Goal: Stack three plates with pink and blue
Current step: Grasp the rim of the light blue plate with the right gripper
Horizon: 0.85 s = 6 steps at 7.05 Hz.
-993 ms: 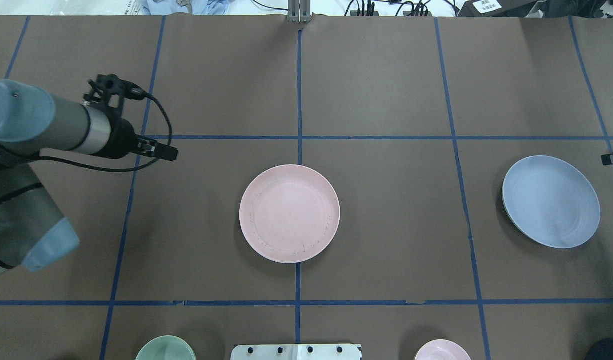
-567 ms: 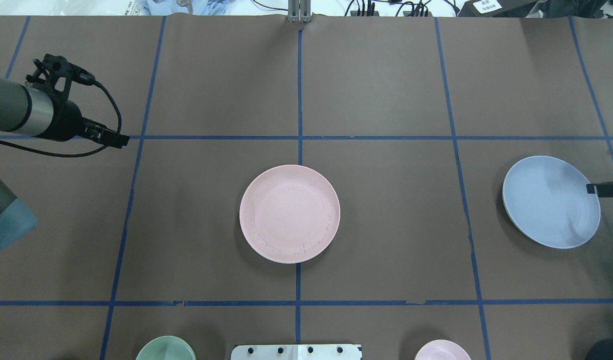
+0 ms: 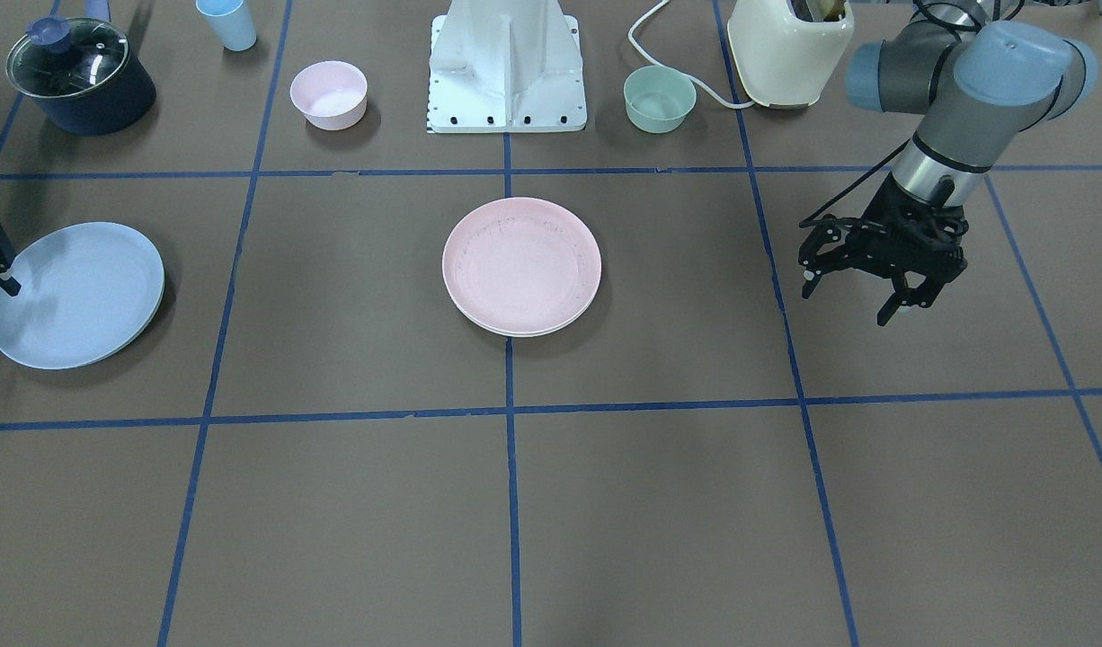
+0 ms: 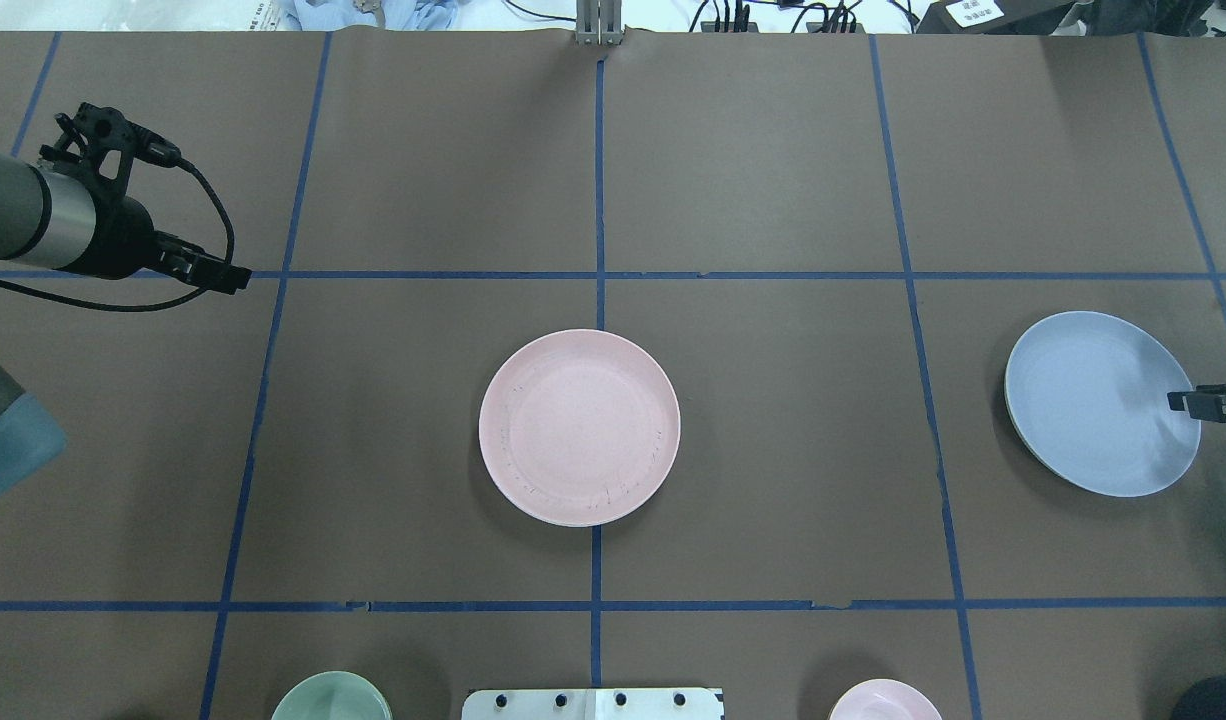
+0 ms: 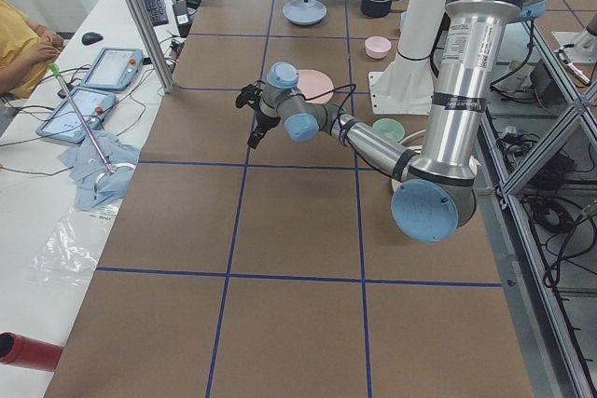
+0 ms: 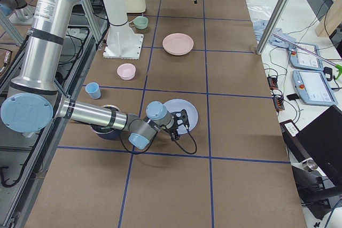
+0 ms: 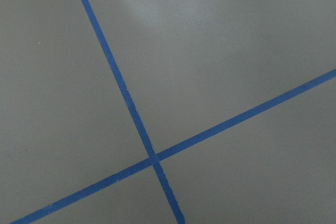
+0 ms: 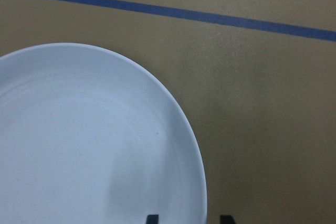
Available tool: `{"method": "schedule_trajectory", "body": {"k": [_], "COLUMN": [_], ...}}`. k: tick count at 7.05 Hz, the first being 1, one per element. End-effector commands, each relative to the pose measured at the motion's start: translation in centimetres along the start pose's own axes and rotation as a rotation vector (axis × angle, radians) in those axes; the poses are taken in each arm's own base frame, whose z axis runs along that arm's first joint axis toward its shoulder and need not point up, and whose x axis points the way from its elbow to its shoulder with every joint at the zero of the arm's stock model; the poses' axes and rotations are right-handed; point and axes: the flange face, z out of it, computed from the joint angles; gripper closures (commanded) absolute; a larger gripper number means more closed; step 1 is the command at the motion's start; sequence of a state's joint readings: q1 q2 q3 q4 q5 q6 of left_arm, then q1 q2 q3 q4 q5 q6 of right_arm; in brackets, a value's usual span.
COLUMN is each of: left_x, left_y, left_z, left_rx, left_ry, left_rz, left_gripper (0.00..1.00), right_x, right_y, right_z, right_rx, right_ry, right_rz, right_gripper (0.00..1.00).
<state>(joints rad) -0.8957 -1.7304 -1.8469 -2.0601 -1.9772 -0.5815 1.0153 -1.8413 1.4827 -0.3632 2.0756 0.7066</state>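
My right gripper picks up the light blue plate by its rim next, to stack it on the pale pink plate [image 3: 522,266].
The pale pink plate [image 4: 579,427] lies at the table's middle, also in the front view [image 3: 521,266]. The light blue plate [image 4: 1098,400] lies at the right in the top view, but at the left in the front view [image 3: 75,295]. My right gripper [image 4: 1183,402] is open at the blue plate's right rim. In the right wrist view its fingertips [image 8: 152,219] straddle the rim of the blue plate [image 8: 89,145]. My left gripper [image 4: 235,279] is open and empty over bare table at the far left in the top view, but at the right in the front view [image 3: 846,305].
A small pink bowl [image 3: 328,93], a mint-green bowl [image 3: 660,97], a cream toaster [image 3: 789,45], a dark lidded pot [image 3: 79,76] and a blue cup [image 3: 227,24] stand along the robot's side by the white base [image 3: 508,72].
My left arm has drawn back to the left, away from the pink plate. My right gripper has come in from the right edge to the blue plate's right rim.
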Motion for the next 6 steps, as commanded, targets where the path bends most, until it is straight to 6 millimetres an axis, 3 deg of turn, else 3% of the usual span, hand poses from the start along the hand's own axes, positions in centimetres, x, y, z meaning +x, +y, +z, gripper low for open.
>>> {"method": "schedule_trajectory", "body": {"k": [1, 4, 5, 6], "left_x": [0.1, 0.4, -0.1, -1.2], "left_y": [0.0, -0.1, 0.0, -0.3], "left_z": [-0.2, -0.5, -0.9, -2.3], "left_rx": [0.002, 0.009, 0.009, -0.001], "left_ry": [0.001, 0.007, 0.004, 0.029], "left_rz": [0.001, 0.003, -0.001, -0.014], "left_gripper": [0.0, 0.0, 0.0, 0.0], "right_x": [-0.5, -4.2, -5.5, -8.7], "right_y": [-0.5, -6.3, -10.5, -14.3], "right_z": [0.2, 0.6, -0.6, -1.9], "right_rx": [0.005, 0.033, 0.04, 0.036], "right_ry": [-0.009, -0.07, -0.094, -0.098], "right_rz": [-0.008, -0.025, 0.0, 0.046], "right_gripper": [1.0, 1.0, 1.0, 1.0]}}
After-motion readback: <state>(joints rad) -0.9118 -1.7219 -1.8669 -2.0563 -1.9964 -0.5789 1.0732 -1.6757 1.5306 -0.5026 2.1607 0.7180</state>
